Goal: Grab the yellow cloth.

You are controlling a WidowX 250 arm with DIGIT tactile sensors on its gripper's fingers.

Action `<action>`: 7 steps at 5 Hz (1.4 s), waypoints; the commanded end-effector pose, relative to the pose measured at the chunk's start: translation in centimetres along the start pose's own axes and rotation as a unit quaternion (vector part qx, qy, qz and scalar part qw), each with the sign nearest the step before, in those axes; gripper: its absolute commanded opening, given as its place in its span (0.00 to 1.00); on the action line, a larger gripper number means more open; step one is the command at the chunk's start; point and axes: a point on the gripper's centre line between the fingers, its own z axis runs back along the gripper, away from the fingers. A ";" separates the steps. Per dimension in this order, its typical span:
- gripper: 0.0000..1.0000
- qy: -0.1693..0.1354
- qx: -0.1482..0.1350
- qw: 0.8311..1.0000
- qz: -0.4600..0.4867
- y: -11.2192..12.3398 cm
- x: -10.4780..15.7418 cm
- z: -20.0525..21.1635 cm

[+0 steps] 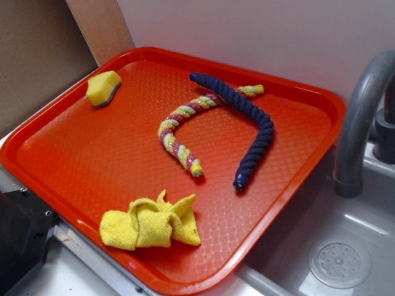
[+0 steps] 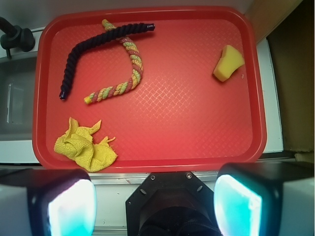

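Note:
My gripper is to pick the cloth off the red tray next, so it should grab the yellow cloth (image 1: 151,223) by its bunched middle folds.
The yellow cloth (image 1: 151,223) lies crumpled with pointed corners on the red tray (image 1: 80,154), near its front edge. In the wrist view the cloth (image 2: 83,147) is at the tray's lower left. My gripper (image 2: 155,206) is high above the tray's near edge, well apart from the cloth. Its jaws are wide open and empty, with glowing pads (image 2: 71,209) at the bottom corners of the wrist view. The gripper does not show in the exterior view.
On the tray lie a yellow sponge block (image 1: 102,88), a yellow-pink-green twisted rope (image 1: 185,126) and a dark blue rope (image 1: 250,126). A grey faucet (image 1: 361,117) and a sink drain (image 1: 339,262) are to the right. A black object (image 1: 18,240) stands at the lower left.

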 end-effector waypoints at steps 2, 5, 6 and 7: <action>1.00 0.038 0.020 0.999 -0.006 2.1 3.4 -5.4; 1.00 0.045 -0.160 0.980 -0.111 -7.2 0.1 -14.3; 1.00 0.054 -0.190 0.968 -0.154 -9.8 -0.9 -14.8; 1.00 0.026 -0.173 0.960 -0.220 -11.3 -0.8 -16.5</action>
